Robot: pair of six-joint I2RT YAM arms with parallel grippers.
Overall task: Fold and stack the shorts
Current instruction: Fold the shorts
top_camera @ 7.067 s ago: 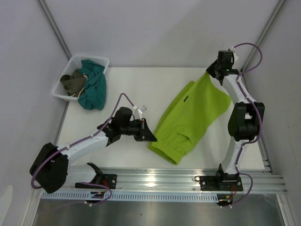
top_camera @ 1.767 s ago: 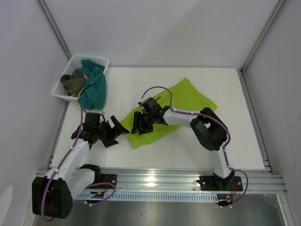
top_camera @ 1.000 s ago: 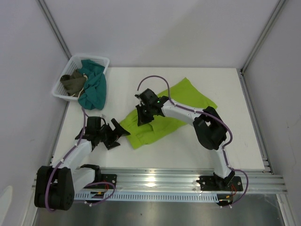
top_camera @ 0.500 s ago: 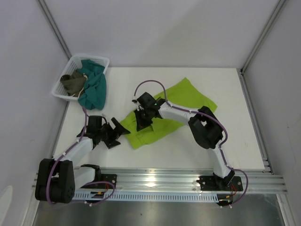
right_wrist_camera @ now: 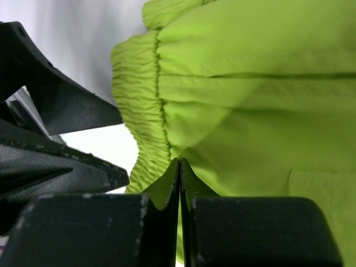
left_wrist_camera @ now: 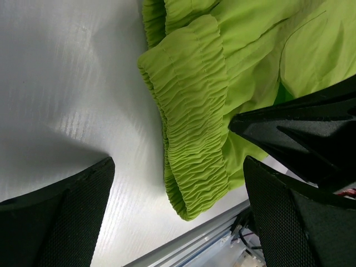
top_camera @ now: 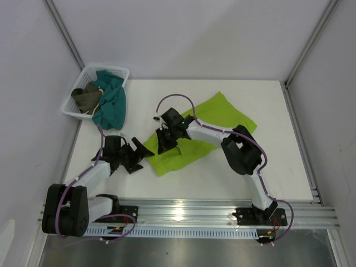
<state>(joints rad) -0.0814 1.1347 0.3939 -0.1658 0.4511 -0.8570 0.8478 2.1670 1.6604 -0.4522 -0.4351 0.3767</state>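
My left gripper picks up the lime-green shorts by the elastic waistband's near end (left_wrist_camera: pixel 196 186) next. Then it carries the waistband (left_wrist_camera: pixel 194 122) over to fold them.
The lime-green shorts (top_camera: pixel 219 119) lie spread on the white table, with the elastic waistband (left_wrist_camera: pixel 194 122) at their near-left end. My right gripper (top_camera: pixel 163 146) is shut, tips down on the fabric just inside the waistband (right_wrist_camera: pixel 139 94). In the right wrist view the closed gripper tips (right_wrist_camera: pixel 179 161) meet with no fold visibly pinched between them. My left gripper (top_camera: pixel 140 156) is open beside the waistband's left edge. In the left wrist view this gripper (left_wrist_camera: pixel 178 162) straddles the waistband end, and its fingers (left_wrist_camera: pixel 67 206) hold nothing.
A white basket (top_camera: pixel 92 68) sits at the table's far left corner, with a teal cloth (top_camera: pixel 111 103) draped over its rim and an olive-brown cloth (top_camera: pixel 85 97) inside. The metal rail (top_camera: pixel 183 214) runs along the near edge, close below the waistband.
My shut right gripper has moved far to the left over the shorts toward the waistband. The left gripper has opened and moved some way. The shorts have clearly changed shape.
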